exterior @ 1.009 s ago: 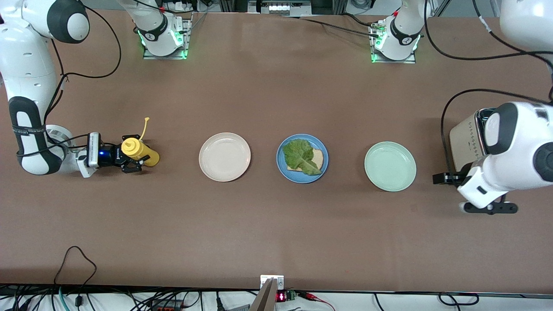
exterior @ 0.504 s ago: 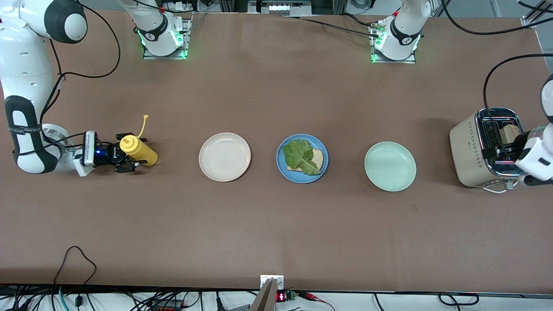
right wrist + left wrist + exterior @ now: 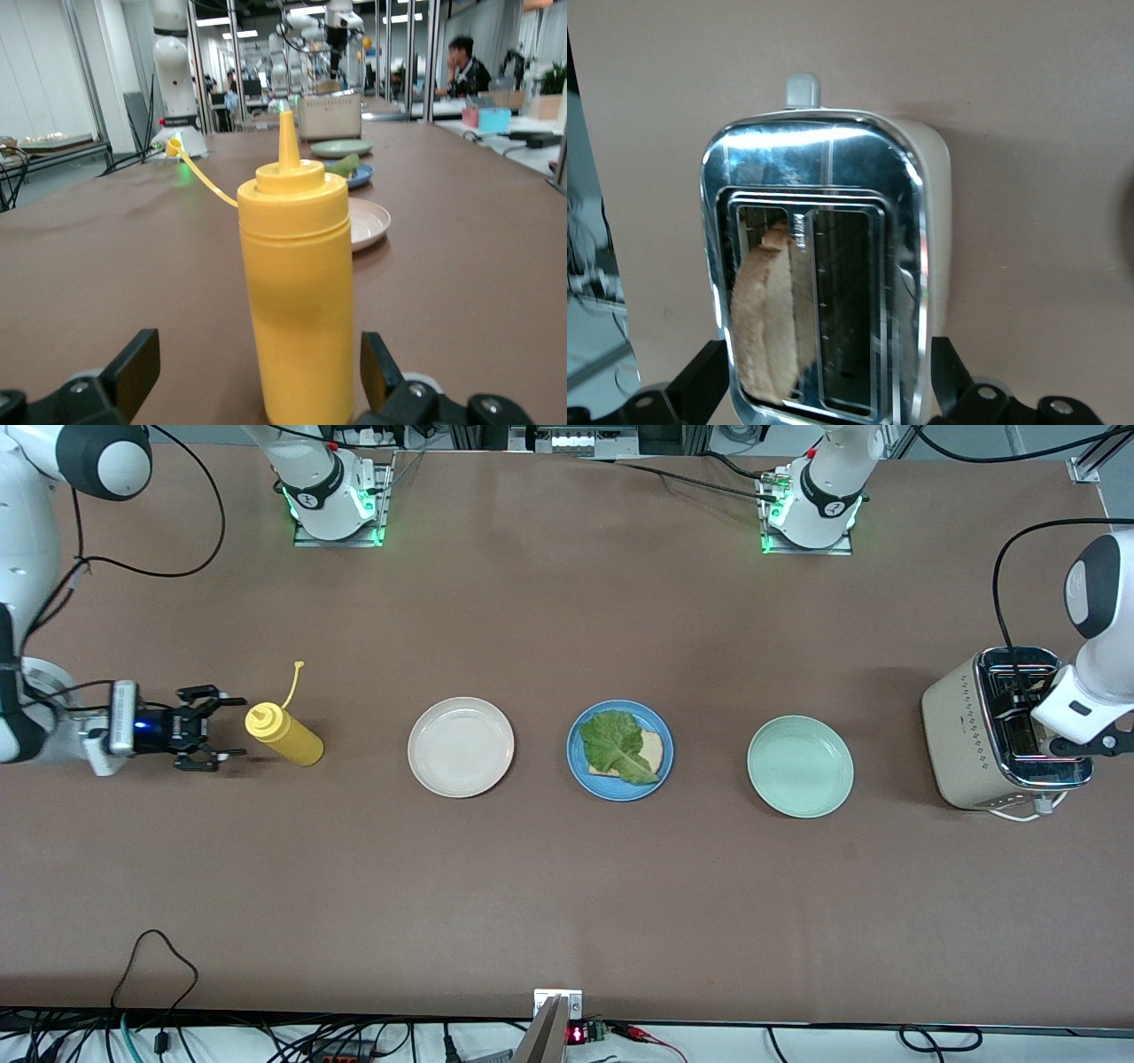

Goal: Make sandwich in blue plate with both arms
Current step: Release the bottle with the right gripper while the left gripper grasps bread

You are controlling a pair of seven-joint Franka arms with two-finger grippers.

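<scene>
My left gripper grabs the bread slice by its crust edge (image 3: 755, 323) next. The bread slice then goes on top of the lettuce on the blue plate.
The blue plate (image 3: 580, 775) lies mid-table and carries one toasted bread slice (image 3: 654, 751) with a green lettuce leaf (image 3: 614, 746) on top. A second bread slice (image 3: 766, 319) stands in one slot of the toaster (image 3: 961, 731) at the left arm's end of the table. My left gripper (image 3: 824, 390) hangs open over the toaster top, its fingers spread less wide than the toaster. My right gripper (image 3: 226, 728) is open near the right arm's end, level with the table. It faces the yellow squeeze bottle (image 3: 283, 735) and does not touch it.
A beige-white plate (image 3: 461, 747) lies between the bottle and the blue plate. A pale mint-green plate (image 3: 800, 766) lies between the blue plate and the toaster. The bottle's open cap strap (image 3: 294, 682) sticks up. A black cable (image 3: 155, 957) loops near the front edge.
My right gripper opened, let go of the yellow bottle and drew back toward the right arm's end. My left arm swung from beside the toaster to above its slots.
</scene>
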